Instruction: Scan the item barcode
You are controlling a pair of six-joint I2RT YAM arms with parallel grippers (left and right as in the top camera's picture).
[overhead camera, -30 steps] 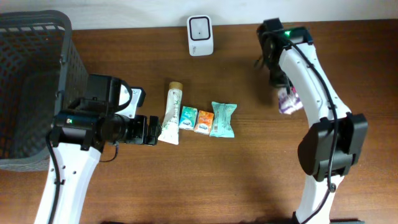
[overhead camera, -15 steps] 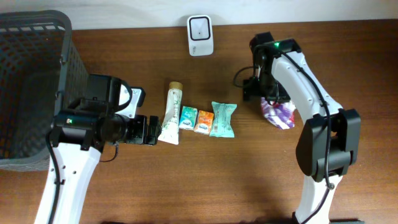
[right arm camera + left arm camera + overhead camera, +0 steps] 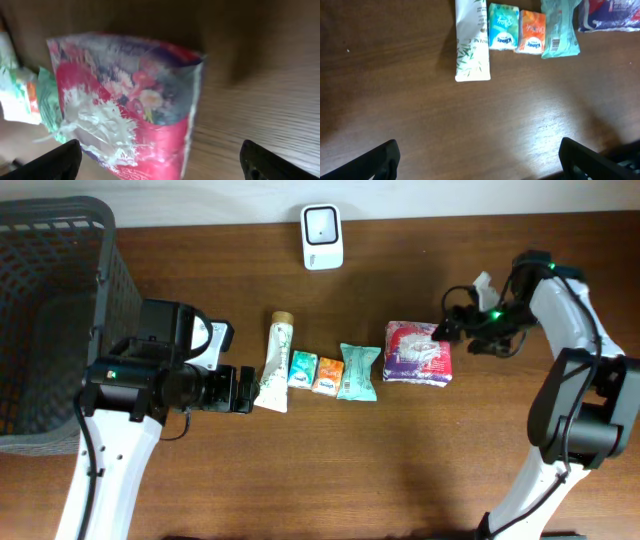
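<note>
Next, the right gripper takes hold of the flowered packet by its edge farthest from the green pouch (image 3: 189, 119), which leaves the packet's broad bottom free for scanning.
The item, a pink and purple flowered packet (image 3: 418, 352), lies flat on the table at the right end of the row of goods. It fills the right wrist view (image 3: 130, 100). My right gripper (image 3: 453, 330) is open just beyond the packet's right edge and holds nothing; its dark fingertips (image 3: 274, 162) stand wide apart over the packet's near end. The white scanner (image 3: 322, 237) stands at the table's back edge. Left of the white tube (image 3: 277, 362), my left gripper (image 3: 240, 390) is open and empty over bare wood (image 3: 480, 160).
A teal pack (image 3: 302, 368), an orange pack (image 3: 327, 374) and a green pouch (image 3: 358, 372) lie in a row between tube and packet. A dark mesh basket (image 3: 50, 300) fills the far left.
The right arm carried the packet down from the right side of the table, laid it beside the green pouch, opened and drew back to the right. The left arm has not moved.
</note>
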